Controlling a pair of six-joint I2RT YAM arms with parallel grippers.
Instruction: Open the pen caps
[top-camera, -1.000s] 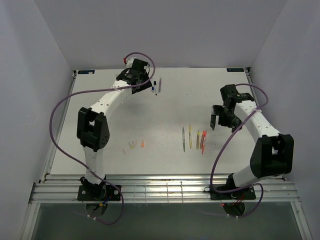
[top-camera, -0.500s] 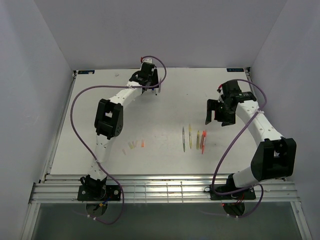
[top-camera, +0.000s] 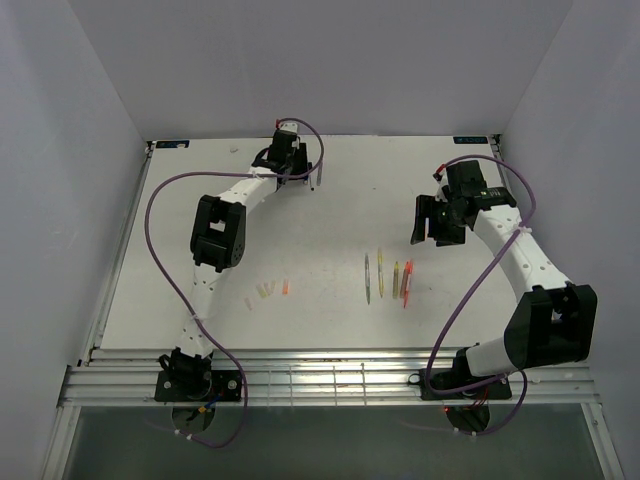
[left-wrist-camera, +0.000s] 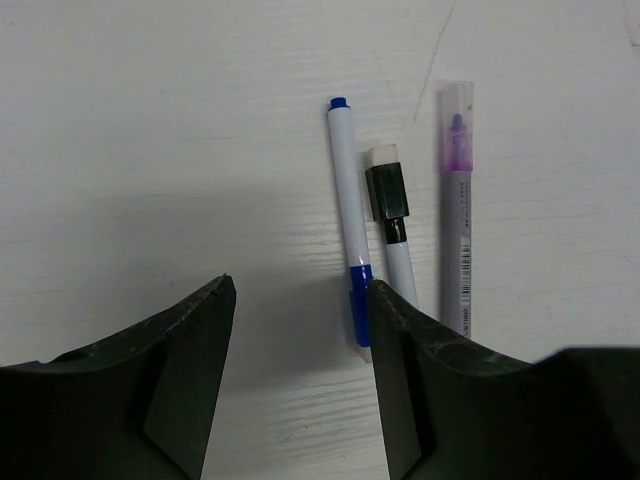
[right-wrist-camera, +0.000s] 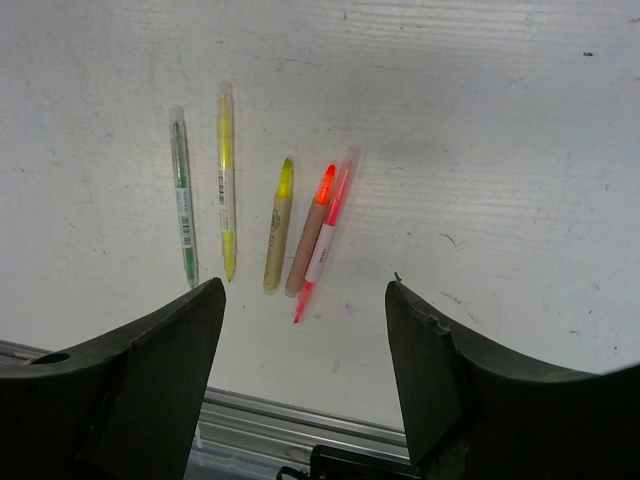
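Note:
The left gripper picks up the white pen by its blue cap (left-wrist-camera: 360, 305) next, which leaves the pen's white body free for my right gripper to uncap.
Three capped pens lie side by side at the back of the table. They are a white pen with a blue cap (left-wrist-camera: 360, 305), one with a black cap (left-wrist-camera: 386, 190), and a purple pen (left-wrist-camera: 456, 200) under a clear cap. My left gripper (left-wrist-camera: 300, 283) (top-camera: 303, 176) hovers open just above them, its right finger beside the blue cap and nothing between the jaws. Several uncapped pens (right-wrist-camera: 227, 180) (top-camera: 380, 272) lie in a row at centre right. My right gripper (right-wrist-camera: 303, 290) (top-camera: 425, 222) hangs open above the table behind that row, holding nothing.
Several loose pen caps (top-camera: 266, 290) in pale, yellow and orange lie left of centre near the front. A metal rail (top-camera: 320, 375) runs along the table's near edge. White walls close in the left, right and back.
My left arm has swung right and come down over the three capped pens. My right gripper has lifted back from the uncapped row, and its jaws have narrowed a little.

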